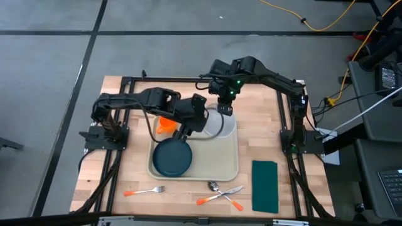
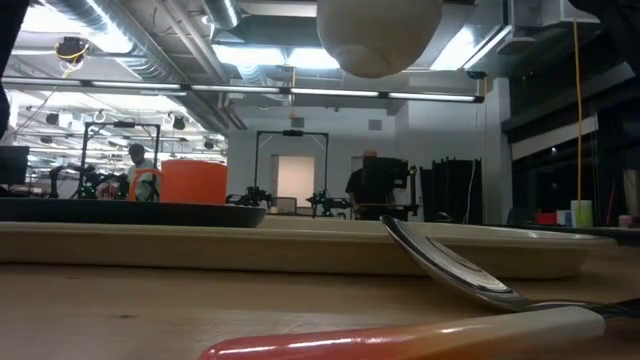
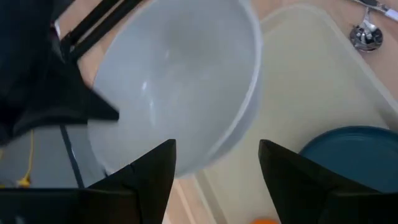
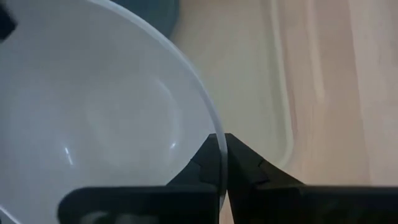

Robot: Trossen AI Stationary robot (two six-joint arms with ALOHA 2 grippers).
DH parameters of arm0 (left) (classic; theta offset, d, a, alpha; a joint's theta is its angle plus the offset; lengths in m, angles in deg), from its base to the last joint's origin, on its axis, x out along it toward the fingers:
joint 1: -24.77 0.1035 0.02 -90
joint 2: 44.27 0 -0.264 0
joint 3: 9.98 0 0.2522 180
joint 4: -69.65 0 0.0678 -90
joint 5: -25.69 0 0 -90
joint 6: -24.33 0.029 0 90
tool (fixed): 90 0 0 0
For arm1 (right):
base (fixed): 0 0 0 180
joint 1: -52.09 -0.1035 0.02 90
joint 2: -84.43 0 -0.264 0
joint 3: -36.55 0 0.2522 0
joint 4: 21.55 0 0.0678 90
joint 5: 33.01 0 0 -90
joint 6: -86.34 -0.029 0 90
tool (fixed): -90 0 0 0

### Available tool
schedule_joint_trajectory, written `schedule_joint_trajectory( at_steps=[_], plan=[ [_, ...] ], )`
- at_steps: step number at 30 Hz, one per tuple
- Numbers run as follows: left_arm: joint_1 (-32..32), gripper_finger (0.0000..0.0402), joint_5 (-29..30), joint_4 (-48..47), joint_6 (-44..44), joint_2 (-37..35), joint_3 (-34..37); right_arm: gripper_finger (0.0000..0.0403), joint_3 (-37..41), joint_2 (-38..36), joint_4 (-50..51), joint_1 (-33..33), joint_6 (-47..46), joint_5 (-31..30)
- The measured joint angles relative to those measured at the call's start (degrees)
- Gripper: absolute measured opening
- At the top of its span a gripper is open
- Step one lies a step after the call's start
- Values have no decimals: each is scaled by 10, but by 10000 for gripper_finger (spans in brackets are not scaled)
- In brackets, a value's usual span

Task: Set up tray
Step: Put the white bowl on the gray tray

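Note:
My left gripper grabs the white bowl by its rim (image 3: 239,134) next, to set the bowl on the teal plate (image 3: 357,155).
A white bowl (image 1: 217,123) hangs above the far right part of the pale beige tray (image 1: 220,166); its round underside (image 2: 380,35) shows high over the tray. My right gripper (image 4: 222,158) is shut on the bowl. My left gripper (image 3: 214,180) stands open just left of the bowl, with the bowl's near side (image 3: 180,81) ahead of its fingers and nothing between them. A dark teal plate (image 1: 173,157) lies flat on the tray's left half. An orange cup (image 1: 166,124) stands at the tray's far left corner. My right gripper pinches the bowl's rim (image 4: 214,140) on its far right side, one finger inside the bowl and one outside. The fingers come from above, slanting down. The bowl hangs lifted clear of the tray, its opening up.
Near the table's front edge lie a fork (image 1: 144,191), a spoon (image 1: 213,186) and a knife (image 1: 220,196) with orange handles, and a dark green napkin (image 1: 265,186) at the right. The tray's right half (image 1: 217,157) is bare under the bowl.

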Motion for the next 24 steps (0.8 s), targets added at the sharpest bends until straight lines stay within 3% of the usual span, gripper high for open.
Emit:
schedule_joint_trajectory(
  at_steps=[9,12,18,24],
  plan=[
    [1,203,-70,6,-7,37,0,10,0,0,-13,0,-2,3],
    [1,161,-54,8,-18,40,0,10,1,0,-13,0,-5,5],
    [1,25,-68,0,-27,39,0,11,0,0,-20,0,-5,10],
    [-3,4,-81,-5,-39,39,0,16,0,0,-27,0,-7,13]
  ],
)
